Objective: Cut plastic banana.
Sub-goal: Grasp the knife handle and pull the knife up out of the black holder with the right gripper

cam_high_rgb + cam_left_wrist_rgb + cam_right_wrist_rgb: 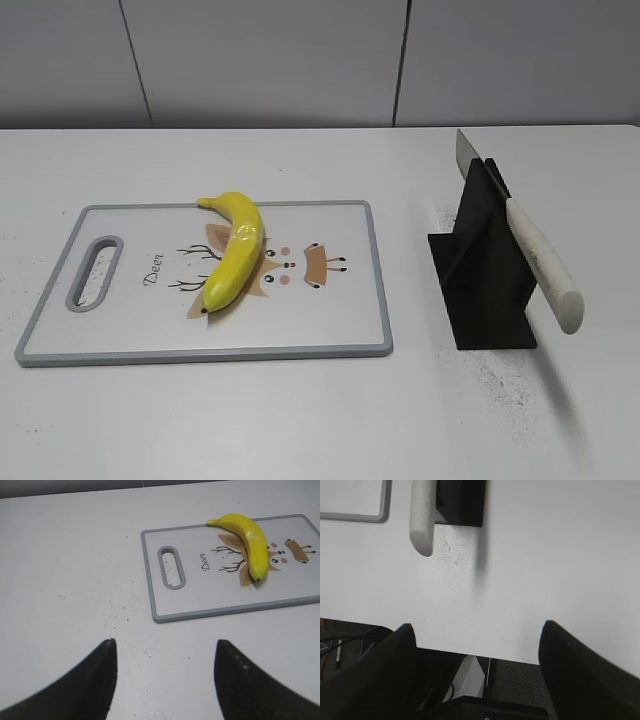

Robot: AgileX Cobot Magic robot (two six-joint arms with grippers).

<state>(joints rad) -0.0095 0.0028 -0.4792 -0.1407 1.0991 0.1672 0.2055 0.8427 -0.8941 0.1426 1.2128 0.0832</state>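
The knife's blade (468, 155) sits in the black stand with its edge toward the back, so the right gripper should next grab the knife by its white handle (543, 265).
The plastic banana (235, 250) is glossy yellow and lies on the white, grey-rimmed cutting board (120, 350), over its deer print. It also shows in the left wrist view (250, 537) on the board (200, 614). A knife with a white handle (543, 265) rests slanted in a black stand (485, 280) to the right of the board. My left gripper (165, 647) is open and empty over bare table, left of the board. My right gripper (477, 630) is open and empty near the table's front edge, in front of the knife handle (421, 520). Neither gripper shows in the exterior view.
The white table (320, 420) carries fine dark specks. The table's front edge (470, 652) shows in the right wrist view, with dark floor and cables below it. A grey wall stands behind the table.
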